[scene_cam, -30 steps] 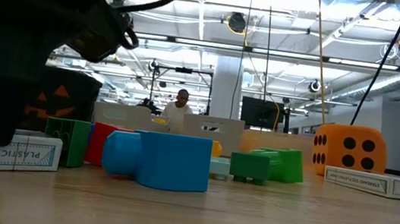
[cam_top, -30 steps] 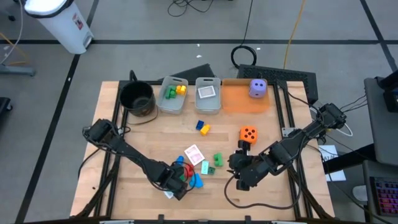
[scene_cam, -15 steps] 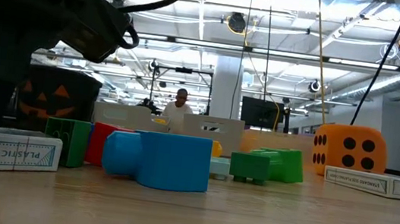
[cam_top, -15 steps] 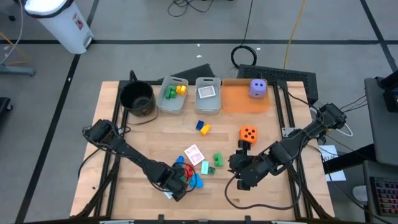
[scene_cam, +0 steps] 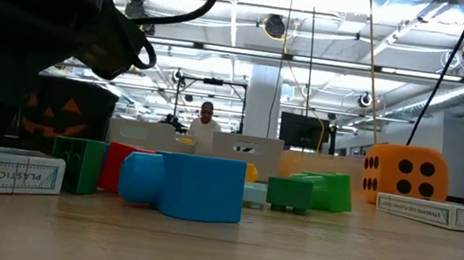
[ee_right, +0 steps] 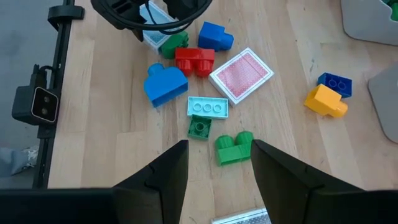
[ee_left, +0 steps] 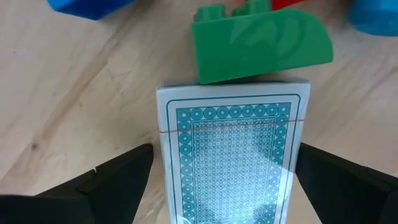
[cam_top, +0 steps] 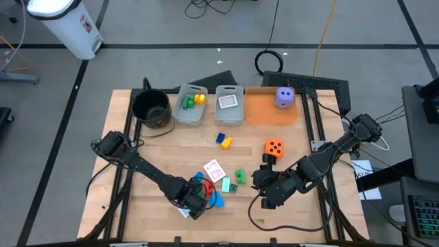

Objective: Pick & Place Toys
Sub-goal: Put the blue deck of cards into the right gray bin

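I need to grab the teal-backed deck by its long sides with my left gripper next, so that it can go into a gray bin.
My left gripper (ee_left: 224, 180) points down near the table's near edge and stands open. Its fingers stand on either side of a teal-backed card deck (ee_left: 233, 155) that lies flat on the table, and in its wrist view the right-hand one touches the deck's edge. A green block (ee_left: 261, 43) lies against the deck's far end. Red and blue blocks (cam_top: 206, 189) and a red-backed deck (cam_top: 214, 169) lie close by. My right gripper (cam_top: 260, 178) hangs raised and open over the near right, above green blocks (ee_right: 235, 148), with nothing between its fingers. An orange die (cam_top: 274, 147) rests on the table.
At the far edge stand a black pot (cam_top: 152, 108), two gray bins (cam_top: 191, 104) (cam_top: 229, 104) and an orange tray (cam_top: 264, 113) with a purple die (cam_top: 285, 97) on it. Blue and yellow blocks (cam_top: 223, 140) lie mid-table. Another card box (scene_cam: 439, 213) lies at the near right.
My left gripper has shifted a little over the teal deck and come slightly lower. In the low view its dark finger has swung toward the table's left edge, so more of the deck's side shows. Its fingers stay open.
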`<state>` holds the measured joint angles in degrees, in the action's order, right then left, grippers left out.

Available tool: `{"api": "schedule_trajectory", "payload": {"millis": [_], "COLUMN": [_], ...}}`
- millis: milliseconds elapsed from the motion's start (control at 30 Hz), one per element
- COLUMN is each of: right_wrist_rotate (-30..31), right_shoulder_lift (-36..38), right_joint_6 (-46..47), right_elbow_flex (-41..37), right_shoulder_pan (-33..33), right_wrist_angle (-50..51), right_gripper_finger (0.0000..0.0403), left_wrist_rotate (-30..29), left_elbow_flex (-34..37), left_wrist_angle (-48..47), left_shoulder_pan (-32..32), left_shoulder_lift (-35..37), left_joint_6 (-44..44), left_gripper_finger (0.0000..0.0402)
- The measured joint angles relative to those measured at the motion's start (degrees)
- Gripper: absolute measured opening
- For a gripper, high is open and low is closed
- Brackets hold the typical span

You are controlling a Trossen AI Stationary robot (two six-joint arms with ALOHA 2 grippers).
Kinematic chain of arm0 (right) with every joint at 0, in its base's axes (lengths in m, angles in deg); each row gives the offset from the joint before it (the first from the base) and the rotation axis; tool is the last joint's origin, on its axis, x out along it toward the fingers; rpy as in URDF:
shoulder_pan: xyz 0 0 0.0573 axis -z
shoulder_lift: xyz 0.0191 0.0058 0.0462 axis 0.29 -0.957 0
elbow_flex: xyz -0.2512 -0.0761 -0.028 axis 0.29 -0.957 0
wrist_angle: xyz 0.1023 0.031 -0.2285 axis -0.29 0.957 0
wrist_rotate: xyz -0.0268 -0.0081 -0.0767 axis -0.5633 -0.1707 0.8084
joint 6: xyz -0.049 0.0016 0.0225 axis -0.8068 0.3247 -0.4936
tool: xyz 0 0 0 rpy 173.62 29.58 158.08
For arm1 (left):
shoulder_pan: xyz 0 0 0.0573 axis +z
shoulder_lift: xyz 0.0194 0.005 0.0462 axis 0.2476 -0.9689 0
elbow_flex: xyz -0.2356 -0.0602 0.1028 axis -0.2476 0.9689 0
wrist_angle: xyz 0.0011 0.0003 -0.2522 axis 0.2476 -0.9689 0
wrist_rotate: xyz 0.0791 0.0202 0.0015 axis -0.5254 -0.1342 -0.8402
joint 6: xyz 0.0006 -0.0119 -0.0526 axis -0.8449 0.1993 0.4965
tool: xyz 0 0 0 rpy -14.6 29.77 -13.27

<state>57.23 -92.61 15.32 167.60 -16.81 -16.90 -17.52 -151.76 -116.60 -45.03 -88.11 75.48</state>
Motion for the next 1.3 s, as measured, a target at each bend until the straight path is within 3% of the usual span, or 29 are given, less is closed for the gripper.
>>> {"api": "schedule_trajectory", "payload": {"millis": [400, 667, 967, 1300], "right_wrist_rotate": [-0.01, -0.02, -0.07, -0.26], "right_shoulder_lift": [0.0, 0.0, 0.0, 0.0], "right_joint_6": [0.02, 0.02, 0.03, -0.62], "right_elbow_flex": [0.0, 0.0, 0.0, 0.0], "right_shoulder_pan": [0.0, 0.0, 0.0, 0.0], "right_wrist_angle": [0.0, 0.0, -0.02, -0.07], "right_gripper_finger": [0.0166, 0.0166, 0.0166, 0.0166], "left_wrist_rotate": [1.67, 1.99, 2.77, -1.28], "left_elbow_flex": [0.12, 0.13, 0.37, 0.39], "left_wrist_angle": [-3.59, -3.89, -3.83, -10.91], "left_shoulder_pan": [0.92, 0.94, 1.51, 1.48], "left_shoulder_lift": [-0.09, -0.11, 1.23, 8.26], "left_joint_6": [2.11, 3.36, 4.26, 4.54], "left_gripper_finger": [0.0388, 0.0301, 0.0301, 0.0303]}}
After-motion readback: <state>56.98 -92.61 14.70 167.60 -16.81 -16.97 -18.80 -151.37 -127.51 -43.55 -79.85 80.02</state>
